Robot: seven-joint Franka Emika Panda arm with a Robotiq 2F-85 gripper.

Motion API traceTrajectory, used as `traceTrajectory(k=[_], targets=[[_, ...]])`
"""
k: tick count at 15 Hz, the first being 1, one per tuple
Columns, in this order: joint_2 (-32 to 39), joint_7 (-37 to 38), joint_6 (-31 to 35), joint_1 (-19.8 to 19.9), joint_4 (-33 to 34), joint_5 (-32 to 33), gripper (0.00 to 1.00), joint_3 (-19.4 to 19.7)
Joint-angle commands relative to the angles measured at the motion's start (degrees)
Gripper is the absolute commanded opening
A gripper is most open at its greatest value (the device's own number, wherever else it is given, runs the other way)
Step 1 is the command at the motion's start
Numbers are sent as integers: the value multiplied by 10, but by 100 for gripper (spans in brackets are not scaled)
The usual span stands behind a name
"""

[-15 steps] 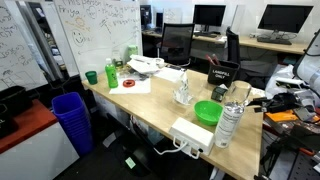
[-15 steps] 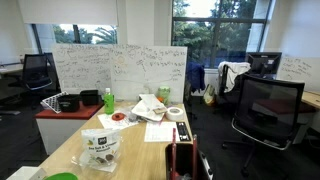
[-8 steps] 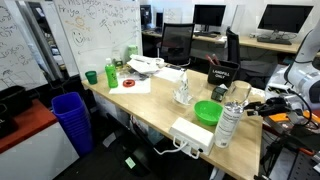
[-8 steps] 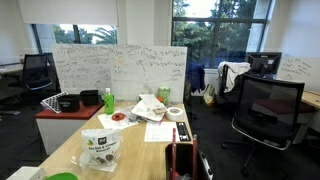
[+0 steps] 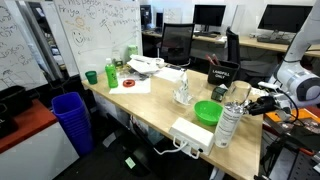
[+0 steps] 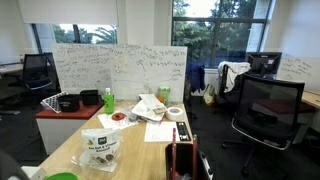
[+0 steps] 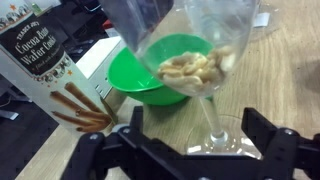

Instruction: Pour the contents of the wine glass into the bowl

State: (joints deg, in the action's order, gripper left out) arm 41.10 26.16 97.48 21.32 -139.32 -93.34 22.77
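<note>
The gripper grabs the wine glass by its stem next, which leaves the glass's opening free to pour into the bowl.
In the wrist view a clear wine glass (image 7: pixel 195 40) holding pale nut-like pieces stands upright on the wooden table. My gripper (image 7: pixel 200 138) is open, with one black finger on each side of the glass's foot and stem and a gap on both sides. The bright green bowl (image 7: pixel 135 78) sits just beyond the glass. In an exterior view the gripper (image 5: pixel 251 103) is at the table's right end beside the glass (image 5: pixel 238 96), with the bowl (image 5: pixel 207 112) next to it. The bowl's rim (image 6: pixel 60 177) shows at the bottom edge of an exterior view.
A Cocoa wafer box (image 7: pixel 50 70) and a white box (image 7: pixel 100 55) stand next to the bowl. A plastic bag (image 5: pixel 229 126), a white power strip box (image 5: pixel 192 135), another glass object (image 5: pixel 183 93), a green bottle (image 5: pixel 111 75) and papers are on the table.
The arm has come in from the right edge of the exterior view and now reaches the wine glass. The objects on the table have not moved.
</note>
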Motion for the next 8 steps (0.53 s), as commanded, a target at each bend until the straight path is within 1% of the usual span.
traceTrajectory(k=[1, 6, 7, 8], targets=[[2, 3, 19, -14, 9, -15, 100, -7], [3, -3, 23, -18, 18, -25, 100, -12], [4, -4, 25, -18, 20, -26, 97, -13], [4, -6, 26, -17, 20, -29, 78, -14]])
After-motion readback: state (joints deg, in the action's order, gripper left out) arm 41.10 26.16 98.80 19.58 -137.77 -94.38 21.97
